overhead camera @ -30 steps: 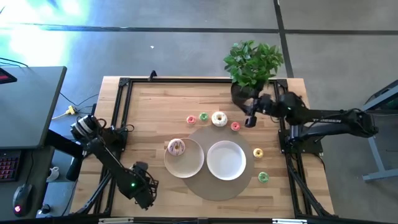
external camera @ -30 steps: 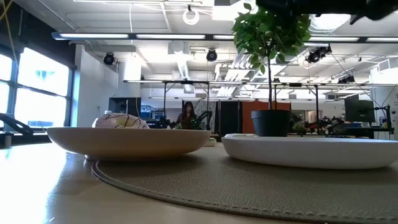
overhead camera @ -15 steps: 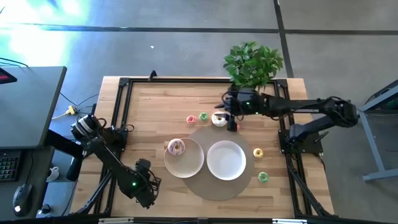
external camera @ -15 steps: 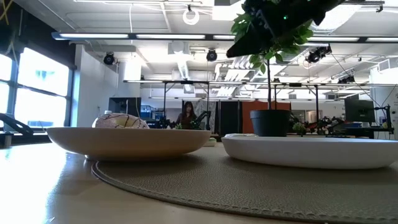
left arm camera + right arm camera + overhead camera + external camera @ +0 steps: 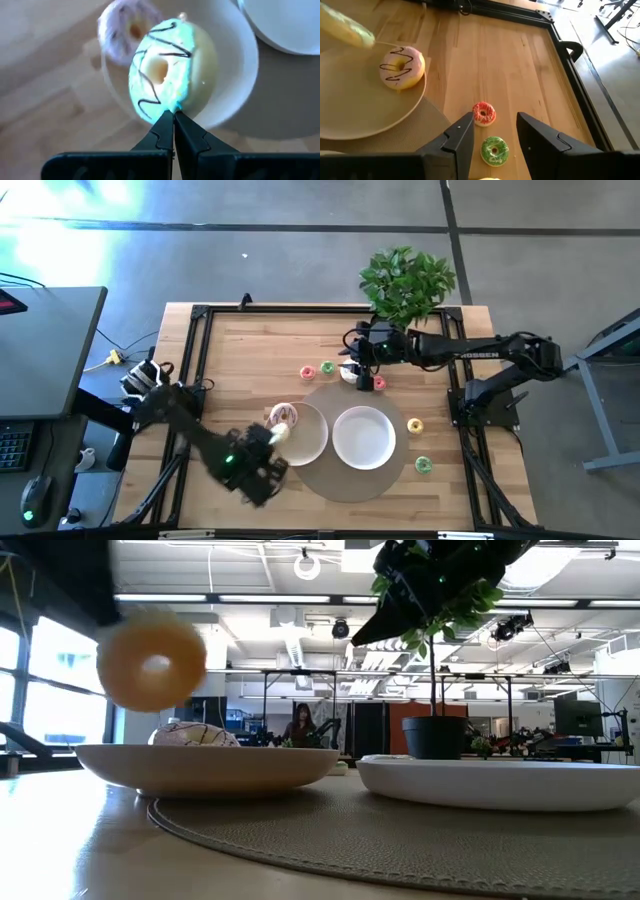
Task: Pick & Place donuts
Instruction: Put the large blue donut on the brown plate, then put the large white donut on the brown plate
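Observation:
Next, my right gripper grabs the cream-white donut by its iced ring (image 5: 347, 370) to set it on the plate (image 5: 310, 442) with the pink donut.
My left gripper (image 5: 272, 439) is shut on a green iced donut (image 5: 167, 70), which hangs above the near-left rim of the left white plate (image 5: 310, 442). A pink donut (image 5: 283, 416) lies flat on that plate. My right gripper (image 5: 366, 373) hovers open over the cream-white donut (image 5: 350, 370), with a tiny red donut (image 5: 378, 383) beside it. In the right wrist view a tiny red-pink donut (image 5: 483, 113) and a tiny green one (image 5: 494, 149) lie on the wood ahead of the open fingers. My left gripper pinches the green iced donut's outer rim (image 5: 173, 108) between its two fingertips. The fingers come slanting from the table's near-left side. The donut stands on edge ahead of the tips, lifted clear above the plate (image 5: 152, 662).
A second white plate (image 5: 364, 437) sits on the round mat (image 5: 350, 480) beside the first. A tiny yellow donut (image 5: 414, 425) and a tiny green one (image 5: 423, 465) lie right of it. A potted plant (image 5: 407, 280) stands at the far right edge.
My left gripper has swung from the table's near-left corner toward the left plate, and the green iced donut now shows lifted over that plate's rim. My right gripper has gone from beside the plant toward the table's left, ending over the cream-white donut.

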